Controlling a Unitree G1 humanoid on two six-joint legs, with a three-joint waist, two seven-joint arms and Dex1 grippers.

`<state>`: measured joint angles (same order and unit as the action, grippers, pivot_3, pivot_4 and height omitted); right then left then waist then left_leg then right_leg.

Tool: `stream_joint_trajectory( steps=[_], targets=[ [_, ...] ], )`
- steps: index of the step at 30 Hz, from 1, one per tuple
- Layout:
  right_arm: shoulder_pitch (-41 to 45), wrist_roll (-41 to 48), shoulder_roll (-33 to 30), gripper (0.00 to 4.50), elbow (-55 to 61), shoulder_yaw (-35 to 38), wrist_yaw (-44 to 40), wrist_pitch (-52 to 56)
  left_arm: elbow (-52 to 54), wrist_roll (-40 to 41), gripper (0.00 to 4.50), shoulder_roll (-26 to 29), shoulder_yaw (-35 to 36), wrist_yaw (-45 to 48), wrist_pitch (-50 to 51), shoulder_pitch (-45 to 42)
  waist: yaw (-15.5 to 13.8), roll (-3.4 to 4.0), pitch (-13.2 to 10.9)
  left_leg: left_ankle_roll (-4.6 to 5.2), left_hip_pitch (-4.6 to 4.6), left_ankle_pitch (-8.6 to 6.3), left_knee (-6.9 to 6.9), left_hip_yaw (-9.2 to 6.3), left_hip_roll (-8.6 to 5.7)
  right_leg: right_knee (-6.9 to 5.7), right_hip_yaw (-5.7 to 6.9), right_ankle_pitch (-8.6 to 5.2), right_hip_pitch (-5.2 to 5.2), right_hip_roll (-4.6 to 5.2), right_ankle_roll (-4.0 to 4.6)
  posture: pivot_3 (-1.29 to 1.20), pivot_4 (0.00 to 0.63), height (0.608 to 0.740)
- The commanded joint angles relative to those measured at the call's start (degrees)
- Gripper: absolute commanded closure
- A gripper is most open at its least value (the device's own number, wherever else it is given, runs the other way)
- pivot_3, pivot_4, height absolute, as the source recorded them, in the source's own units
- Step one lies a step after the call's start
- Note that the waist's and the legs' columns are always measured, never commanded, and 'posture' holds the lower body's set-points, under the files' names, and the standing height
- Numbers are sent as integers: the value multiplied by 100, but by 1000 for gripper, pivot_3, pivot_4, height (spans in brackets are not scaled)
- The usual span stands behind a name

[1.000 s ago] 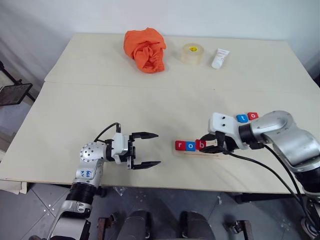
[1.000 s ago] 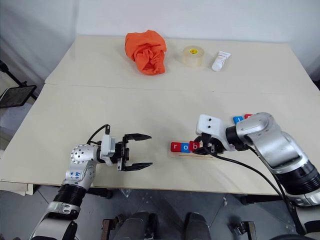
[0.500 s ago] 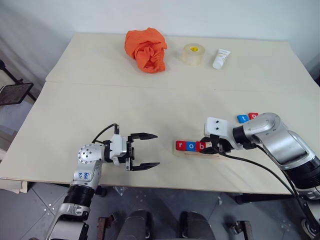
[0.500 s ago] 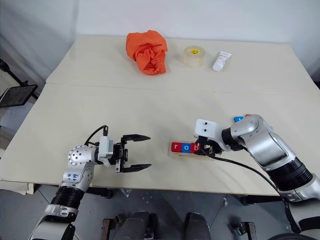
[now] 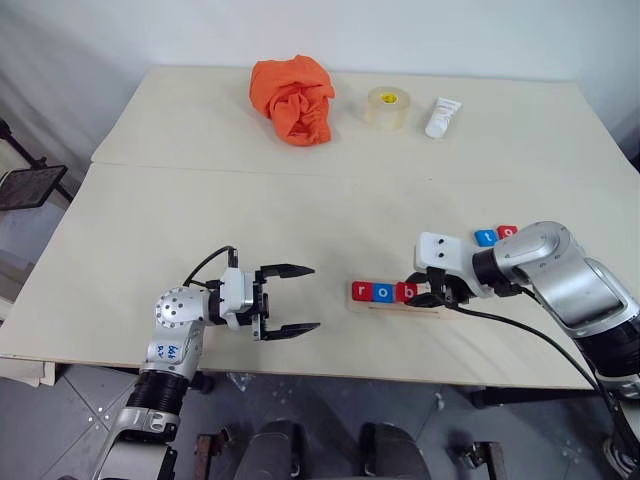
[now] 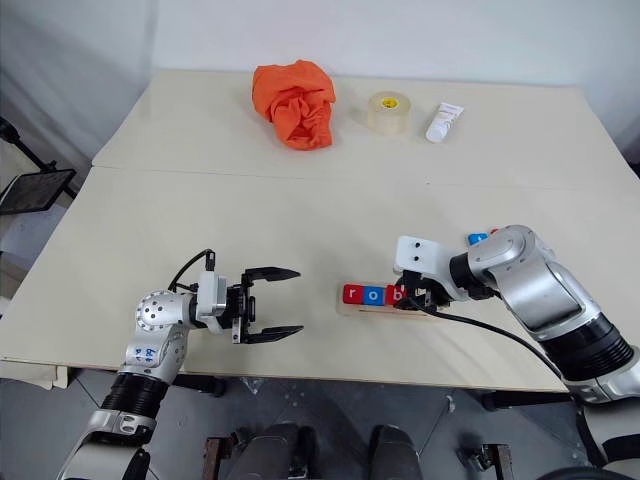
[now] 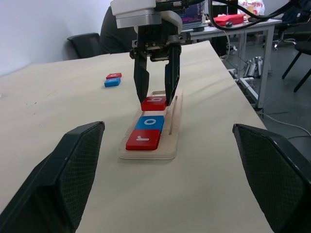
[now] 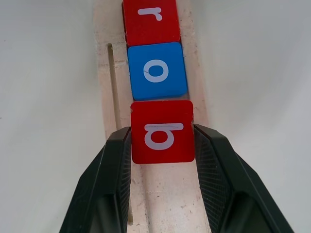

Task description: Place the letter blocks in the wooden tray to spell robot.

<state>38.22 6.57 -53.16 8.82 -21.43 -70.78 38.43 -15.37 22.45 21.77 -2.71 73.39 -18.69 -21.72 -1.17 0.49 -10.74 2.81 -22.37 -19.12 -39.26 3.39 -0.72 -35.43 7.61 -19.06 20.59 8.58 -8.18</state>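
The red "b" block is held just above the wooden tray beside the "o" and would drop into place there, so my right gripper is ready to open now.
The wooden tray [image 5: 395,306] lies near the table's front edge, right of centre. In it sit a red "r" block [image 8: 150,19] and, touching it, a blue "o" block [image 8: 157,70]. My right gripper [image 5: 418,293] is shut on a red "b" block [image 7: 153,102], holding it by two opposite sides beside the "o", just above the tray. A loose blue block [image 5: 485,237] and a loose red block [image 5: 507,232] lie on the table behind the right arm. My left gripper [image 5: 315,297] hangs open and holds nothing, left of the tray and pointing toward it.
An orange cloth [image 5: 292,98], a roll of tape [image 5: 385,107] and a white tube [image 5: 439,117] lie along the far side of the table. A seam [image 5: 250,172] runs across between the two boards of the tabletop. The tray lies close to the front edge.
The right forearm has shifted a little while its gripper stays on the "b" block at the tray. The left gripper has not moved.
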Motion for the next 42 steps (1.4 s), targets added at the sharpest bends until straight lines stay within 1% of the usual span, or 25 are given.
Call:
stream_joint_trajectory(
  steps=[1, 2, 4, 5, 11, 16, 21, 25, 29, 30, 32, 34, 35, 37, 38, 42],
  targets=[
    [25, -17, -26, 3035, 12, 183, 8, -60, 73, 46, 0, -12, 29, -24, -59, -14, 0, 0, 0, 0, 0, 0, 0, 0, 0, 0, 0, 0, 0, 0, 0, 0, 150, 740],
    [21, -9, -18, 3035, 6, 183, 8, -55, 69, 46, 0, -13, 31, -26, -60, -17, 0, 0, 0, 0, 0, 0, 0, 0, 0, 0, 0, 0, 0, 0, 0, 0, 150, 740],
    [-3, -5, -30, 2296, 7, 159, -26, -83, 59, 43, 0, -10, 33, -25, -65, -22, 0, 0, 0, 0, 0, 0, 0, 0, 0, 0, 1, 0, 0, 0, 0, 0, 150, 740],
    [-9, 4, -4, 2059, -4, 159, -17, -92, 48, 38, 0, -7, 38, -28, -70, -28, 0, 0, 0, 0, 0, 0, 0, 0, 0, 0, 1, 0, 0, 0, 0, 0, 150, 740],
    [17, 54, 3, 42, 87, 215, -7, -47, 21, 18, 0, -11, 44, -68, -90, -41, 0, 0, 0, 0, 0, 0, 0, 0, 0, 0, 0, 0, 0, 0, 0, 0, 150, 740],
    [-37, 132, -96, 42, 234, 358, 13, 75, -46, 9, 0, -39, 35, -76, -126, -77, -3, 0, 0, 0, 0, 0, 0, 0, 0, 0, 1, 0, 0, 0, 0, 0, 150, 740],
    [-476, 461, -327, 42, 571, 959, 66, 288, -158, -9, 0, -91, 19, -67, -181, -129, -23, 0, 0, 0, -1, 0, 0, -4, -1, -1, 2, 0, -1, 0, 0, 0, 150, 740],
    [-1218, 810, -515, 42, 700, 1924, 277, 367, -252, -10, 0, -122, 18, -52, -214, -171, -27, -2, -1, 0, 0, 0, 0, -8, -2, -1, 5, 0, -5, 1, 0, 0, 150, 740],
    [-1980, 1049, -475, 42, 643, 2980, 607, 310, -390, -19, 0, -142, 23, -39, -253, -240, -26, -2, -1, 0, 1, 0, 0, -6, -3, -2, 4, 0, -5, 1, 0, 0, 150, 740],
    [-2137, 1092, -394, 42, 553, 3289, 762, 291, -420, -24, 0, -151, 22, -39, -257, -261, -26, -2, -1, 0, 0, 0, 0, -5, -3, -2, 4, 0, -5, 1, 0, 0, 150, 740],
    [-2348, 1151, -314, 42, 422, 3659, 961, 220, -466, -27, 0, -163, 22, -38, -265, -293, -27, -2, -1, 0, 1, 0, 0, -4, -3, -2, 3, 0, -6, 1, 0, 0, 150, 740],
    [-2598, 1157, -260, 42, 246, 4006, 1062, -94, -516, -26, 0, -176, 19, -35, -277, -327, -26, -3, -1, 0, 2, 0, 0, -2, -2, -2, 2, 0, -6, 1, 0, 0, 150, 740],
    [-2848, 1146, -174, 42, -23, 4393, 1163, -297, -572, -27, 0, -192, 13, -24, -284, -367, -26, -2, -1, 0, 2, 0, 0, -3, -2, -2, 3, 0, -6, 0, 0, 0, 150, 740],
    [-3192, 1178, -48, 42, -458, 4910, 1285, -588, -665, -38, 0, -218, 4, -2, -303, -434, -55, -4, 0, 0, 2, 0, 1, -6, -3, -2, 6, 0, -10, 0, 0, 0, 150, 740],
    [-3300, 1182, 9, 42, -714, 5088, 1340, -797, -719, -47, 0, -227, -2, 17, -312, -469, -61, -4, 0, 1, 4, 0, 1, -7, -5, -2, 6, 1, -12, 2, -1, 0, 150, 740],
    [-3459, 1240, 54, 42, -1316, 5340, 1372, -1312, -856, -30, 0, -231, -9, 124, -335, -545, -27, -4, 0, 4, 5, 2, 2, 2, -10, 0, 1, 3, -12, 5, -6, 0, 150, 740]
  ],
)
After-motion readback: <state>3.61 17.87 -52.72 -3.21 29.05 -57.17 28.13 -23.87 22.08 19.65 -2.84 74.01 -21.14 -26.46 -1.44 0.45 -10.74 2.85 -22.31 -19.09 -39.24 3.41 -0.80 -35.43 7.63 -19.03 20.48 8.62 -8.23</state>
